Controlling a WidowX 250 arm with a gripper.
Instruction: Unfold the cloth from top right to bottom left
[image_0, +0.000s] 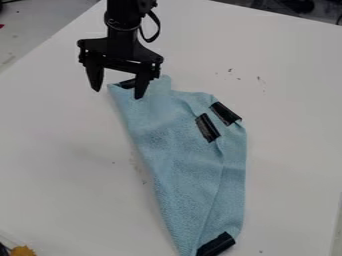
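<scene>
My gripper grabs the black-taped corner of the folded light blue cloth's folded-over layer next, to open the cloth out flat.
The light blue cloth (177, 150) lies folded on the white table, long and narrowing toward the bottom edge of the view. Pieces of black tape mark it: one at its upper left end, two side by side near the upper right, one at the bottom tip. My gripper (118, 95) hangs at the cloth's upper left end, its fingers wide apart. The right finger is over the cloth and the left one is beyond the cloth's left edge. Nothing is held between them.
The white table (60, 150) surrounds the cloth, with small dark specks on its surface. A yellow-orange object (23, 251) shows at the bottom left corner. Dark items are beyond the table's far edge at the top right.
</scene>
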